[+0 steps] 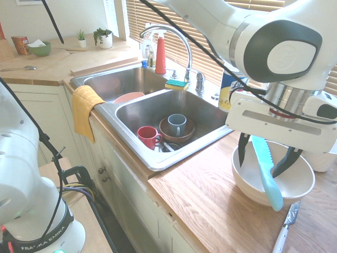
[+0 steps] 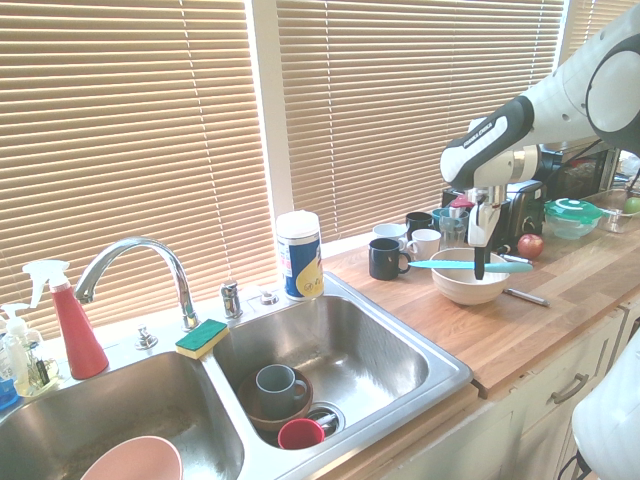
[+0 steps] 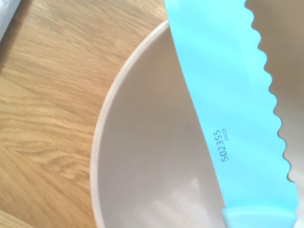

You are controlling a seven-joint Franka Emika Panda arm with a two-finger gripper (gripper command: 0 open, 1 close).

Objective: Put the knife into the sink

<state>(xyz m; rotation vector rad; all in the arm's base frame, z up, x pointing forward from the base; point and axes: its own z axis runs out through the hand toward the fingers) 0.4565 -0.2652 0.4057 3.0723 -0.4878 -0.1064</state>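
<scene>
The turquoise knife has its serrated blade lying bare across the bowl, so my gripper needs to grab the knife by its smooth handle next.
The turquoise knife (image 1: 267, 174) lies slanted across the white bowl (image 1: 247, 179) on the wooden counter, with one end sticking out over the bowl's near rim. My gripper (image 1: 265, 157) hangs over the bowl, open, one dark finger on each side of the knife and neither touching it. From the other side, the knife (image 2: 455, 265) rests level on the bowl (image 2: 462, 288) with the gripper (image 2: 478, 264) down at it. Up close, the serrated blade (image 3: 228, 95) crosses the bowl's rim (image 3: 102, 123). The sink (image 1: 142, 108) (image 2: 375, 350) lies to the bowl's side.
The sink holds a red cup (image 1: 148, 136) and a grey mug in a brown bowl (image 1: 176, 126). A silver knife with a white handle (image 1: 284, 232) lies beside the white bowl. Mugs (image 2: 388, 258) stand behind it. The faucet (image 1: 176, 34) and a sponge (image 1: 176, 84) sit at the divider.
</scene>
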